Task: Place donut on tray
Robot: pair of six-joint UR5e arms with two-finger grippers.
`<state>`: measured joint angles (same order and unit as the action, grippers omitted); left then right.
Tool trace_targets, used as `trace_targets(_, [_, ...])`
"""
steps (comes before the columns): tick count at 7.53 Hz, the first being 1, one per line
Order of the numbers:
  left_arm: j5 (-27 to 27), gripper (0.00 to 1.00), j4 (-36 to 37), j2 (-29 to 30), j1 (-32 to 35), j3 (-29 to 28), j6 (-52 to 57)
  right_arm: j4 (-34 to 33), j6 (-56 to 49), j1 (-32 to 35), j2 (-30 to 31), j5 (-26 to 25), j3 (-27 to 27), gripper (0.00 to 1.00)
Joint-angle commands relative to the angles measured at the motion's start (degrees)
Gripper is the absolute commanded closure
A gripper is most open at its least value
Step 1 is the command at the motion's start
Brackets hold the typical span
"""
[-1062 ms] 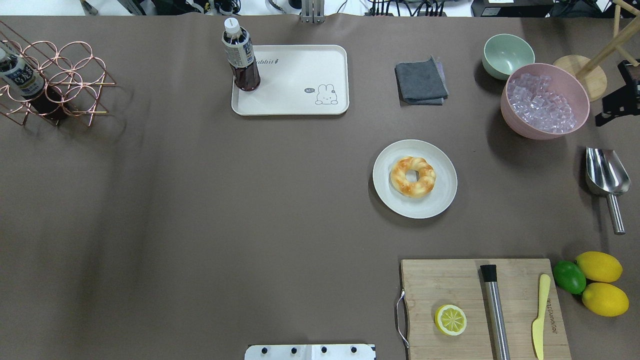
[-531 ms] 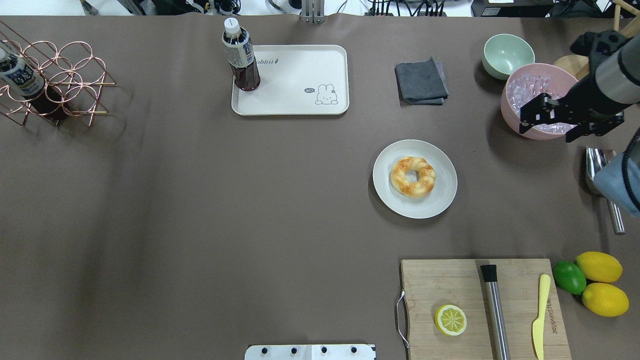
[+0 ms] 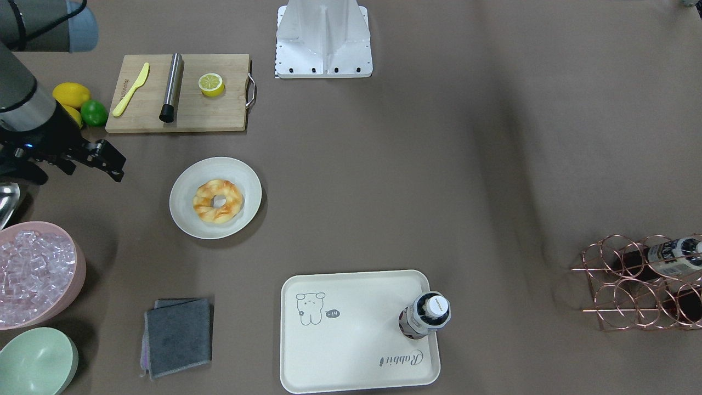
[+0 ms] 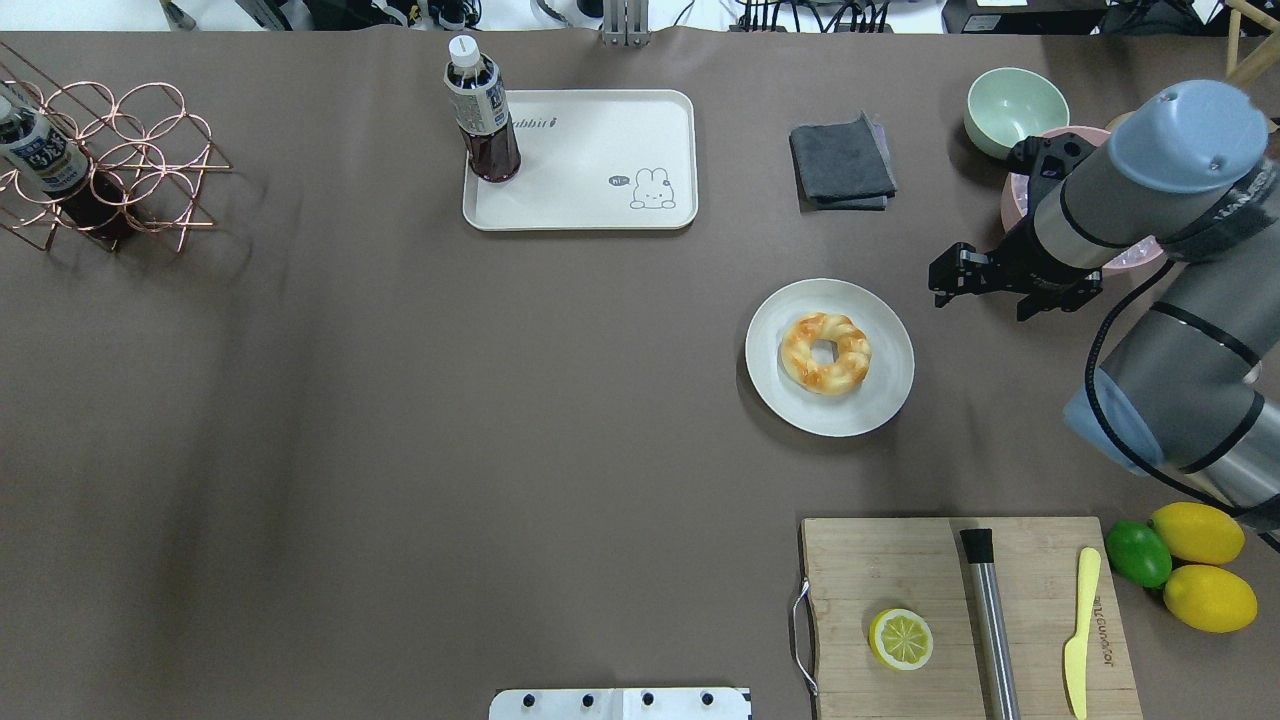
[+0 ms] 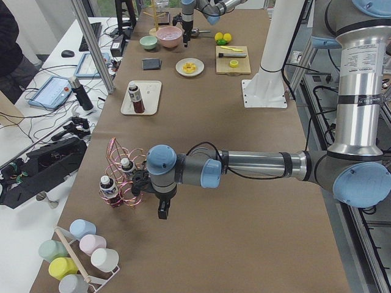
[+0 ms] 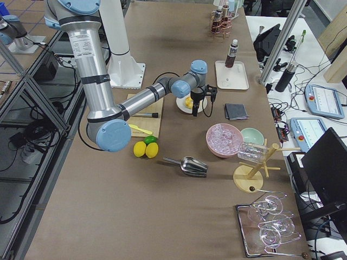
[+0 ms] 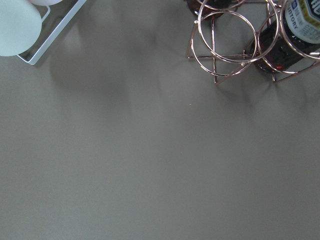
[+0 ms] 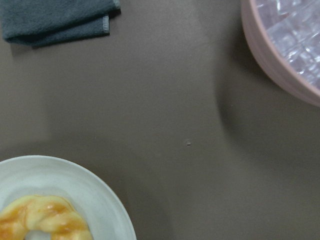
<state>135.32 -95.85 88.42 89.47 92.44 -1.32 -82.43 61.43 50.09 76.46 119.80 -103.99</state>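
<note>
I should next grab the plate by its rim (image 3: 173, 194) with my right gripper, to carry the donut to the tray (image 3: 349, 342).
The donut (image 4: 825, 353), a twisted golden ring, lies on a round off-white plate (image 4: 885, 395) right of centre; it also shows in the front view (image 3: 218, 201) and at the bottom left of the right wrist view (image 8: 40, 220). The cream tray (image 4: 600, 190) with the rabbit drawing sits at the far middle and carries an upright dark bottle (image 4: 483, 115) on its left end. My right gripper (image 4: 990, 288) hovers just beyond the plate's far right rim, jaws apart and empty. My left gripper (image 5: 162, 210) shows only in the left side view, near the wire rack; I cannot tell its state.
A pink bowl of ice (image 3: 33, 274) and a green bowl (image 4: 1010, 105) stand behind the right arm. A grey cloth (image 4: 842, 162) lies between tray and bowls. A cutting board (image 4: 900, 560) with a halved lemon (image 4: 901, 640) is near right. A copper wire rack (image 4: 110, 150) stands far left.
My right arm has swung in from the table's right edge, over the pink bowl, leftward toward the plate. The donut, plate and tray have not moved.
</note>
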Motion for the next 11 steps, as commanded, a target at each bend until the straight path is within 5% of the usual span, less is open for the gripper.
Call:
trace_targets(1, [0.0,0.01,0.0,0.0,0.0,0.0,0.0,8.0,2.7,-3.6,-0.2,-0.7,5.4,0.09])
trace_targets(8, [0.0,0.01,0.1,0.0,0.0,-0.1,0.0,8.3,4.0,-7.5,-1.7,-3.2,7.0,0.32])
trace_targets(11, [0.0,0.01,0.1,0.0,0.0,0.0,0.0,14.9,5.7,-7.8,-1.3,-3.3,9.6,0.44])
